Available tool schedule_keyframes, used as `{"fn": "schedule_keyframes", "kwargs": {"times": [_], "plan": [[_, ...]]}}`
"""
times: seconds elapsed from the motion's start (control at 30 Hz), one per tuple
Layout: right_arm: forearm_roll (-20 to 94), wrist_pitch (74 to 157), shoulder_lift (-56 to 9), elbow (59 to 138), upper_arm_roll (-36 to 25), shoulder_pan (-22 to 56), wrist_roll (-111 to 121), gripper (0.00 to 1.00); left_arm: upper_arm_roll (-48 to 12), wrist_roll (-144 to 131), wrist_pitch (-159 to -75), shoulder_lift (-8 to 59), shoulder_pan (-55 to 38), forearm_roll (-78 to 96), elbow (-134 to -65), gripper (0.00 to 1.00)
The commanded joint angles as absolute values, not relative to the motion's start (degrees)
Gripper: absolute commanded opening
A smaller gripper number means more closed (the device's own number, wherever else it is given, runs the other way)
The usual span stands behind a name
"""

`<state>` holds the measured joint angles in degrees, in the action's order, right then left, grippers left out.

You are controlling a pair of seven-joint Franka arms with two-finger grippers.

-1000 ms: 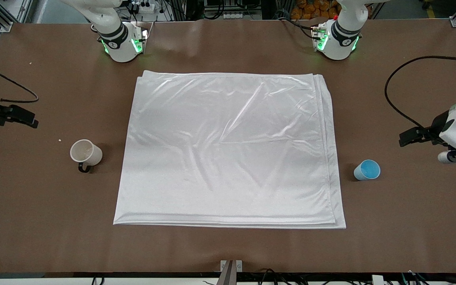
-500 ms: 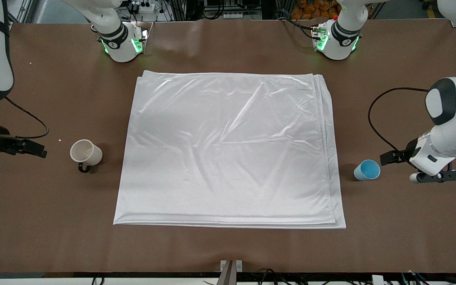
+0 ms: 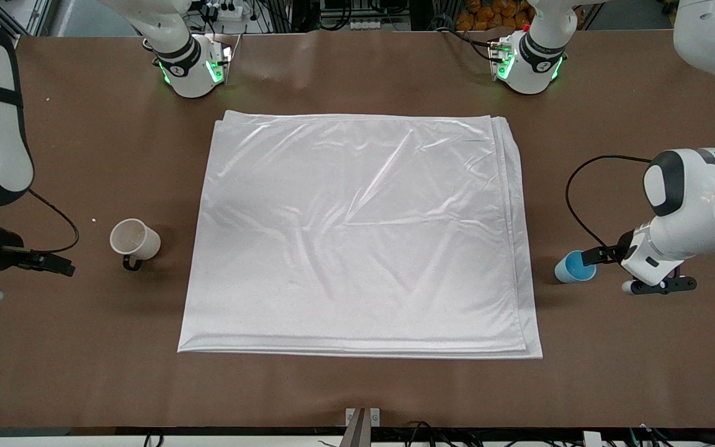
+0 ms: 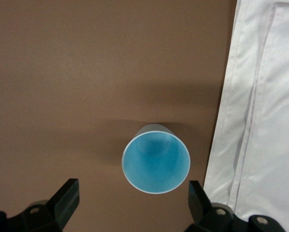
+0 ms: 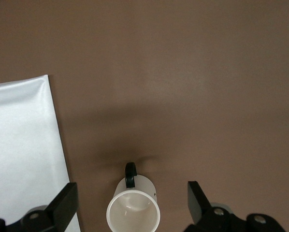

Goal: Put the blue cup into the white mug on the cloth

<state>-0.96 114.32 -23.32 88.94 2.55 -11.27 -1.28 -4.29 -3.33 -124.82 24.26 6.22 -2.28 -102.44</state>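
Next, my right gripper grabs the white mug by its black handle (image 3: 132,263), which leaves the white mug's opening (image 3: 128,236) free to take the blue cup.
The blue cup (image 3: 575,267) stands upright on the brown table beside the cloth's edge, toward the left arm's end. My left gripper (image 3: 602,253) hangs close beside the cup, open. In the left wrist view the blue cup (image 4: 156,158) lies just ahead of the left gripper (image 4: 133,198), apart from both fingers. The white mug (image 3: 134,238) stands on the table off the cloth (image 3: 357,236), toward the right arm's end. My right gripper (image 3: 53,266) is open, a short way from the mug. The right wrist view shows the mug (image 5: 133,208) ahead of the right gripper (image 5: 132,193), black handle turned away.
The large white cloth (image 4: 265,96) covers the middle of the table, and its folded edge (image 5: 23,145) lies near each cup. Both arm bases (image 3: 193,68) stand at the table's back edge. A black cable (image 3: 581,198) loops over the table by the left arm.
Both arms have swung in and down. The left gripper has come up close to the blue cup, and the right gripper has moved toward the white mug. Neither cup has moved.
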Motion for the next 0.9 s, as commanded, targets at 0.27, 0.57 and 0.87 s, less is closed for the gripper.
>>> {"fn": "schedule_keyframes", "kwargs": {"times": [0.27, 0.57, 0.87], "plan": [[-1.1, 119.7, -31.9, 86.9, 3.3, -11.3, -1.6, 1.0, -4.5, -2.6, -130.7, 26.8, 7.8, -1.7, -105.1, 1.0], [-1.1, 121.8, -37.0, 87.1, 3.4, -9.8, -2.3, 1.0, -4.4, -2.6, -137.0, 27.8, 8.0, -1.7, -108.6, 1.0], [-1.1, 121.5, -39.2, 87.9, 3.4, -9.1, -2.2, 1.0, -4.5, -2.5, -139.0, 29.4, 8.1, -1.7, -108.5, 1.0]]}}
